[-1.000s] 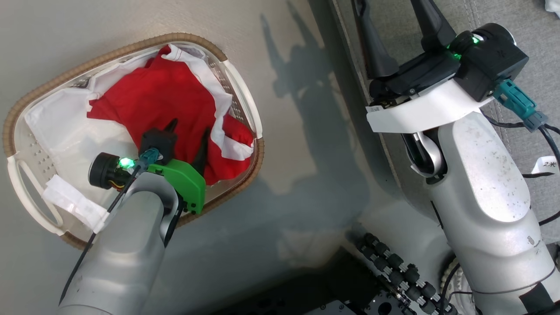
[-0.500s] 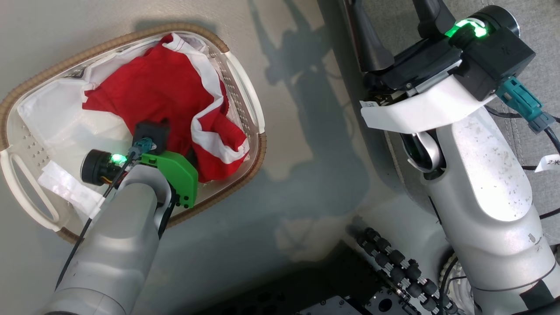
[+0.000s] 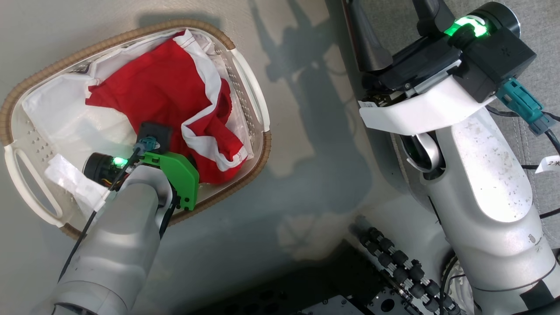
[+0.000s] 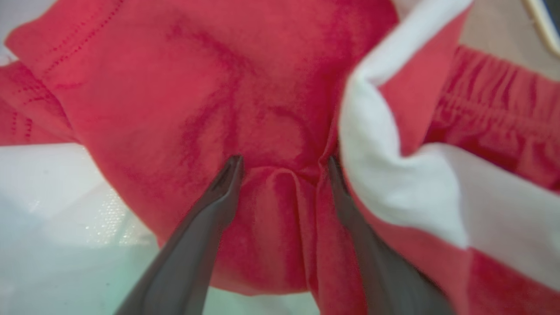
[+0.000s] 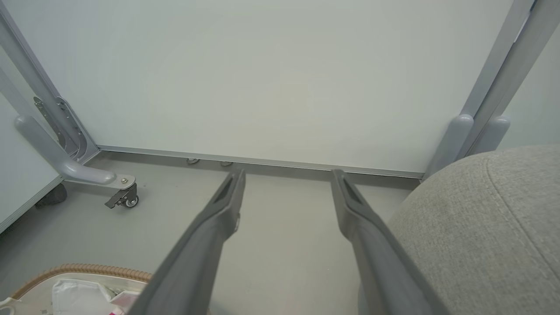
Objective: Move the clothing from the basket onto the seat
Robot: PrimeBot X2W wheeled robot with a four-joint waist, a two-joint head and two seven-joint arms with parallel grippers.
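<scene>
I need to pinch the clothing next by that raised fold (image 4: 283, 210) between the fingers of my left gripper, because the clothing around it is lying loose.
The clothing (image 3: 162, 87), red with white stripes, lies bunched in the basket (image 3: 131, 37) on the floor at the left of the head view. My left arm reaches down into the basket. In the left wrist view my left gripper (image 4: 283, 164) is open, its fingertips (image 4: 232, 168) pressed into the clothing (image 4: 175, 87) with a red fold bulging between them. My right gripper (image 5: 288, 175) stands open and holds nothing, up in the air beside the rounded edge of the grey seat (image 5: 481, 227). Its dark fingers (image 3: 367, 39) run off the top of the head view, next to the seat (image 3: 544, 43).
A white liner (image 3: 65, 109) covers the basket's left half. Bare grey floor (image 3: 306, 153) lies between basket and seat. My wheeled base (image 3: 393, 262) sits at the bottom. A white partition (image 5: 262, 78) on a castor leg (image 5: 122, 199) stands beyond the floor.
My left gripper has sunk deeper into the clothing; its fingers, seen above the fabric a second ago, are now buried. The white-striped part has bunched up to the right. The head camera shifted slightly.
</scene>
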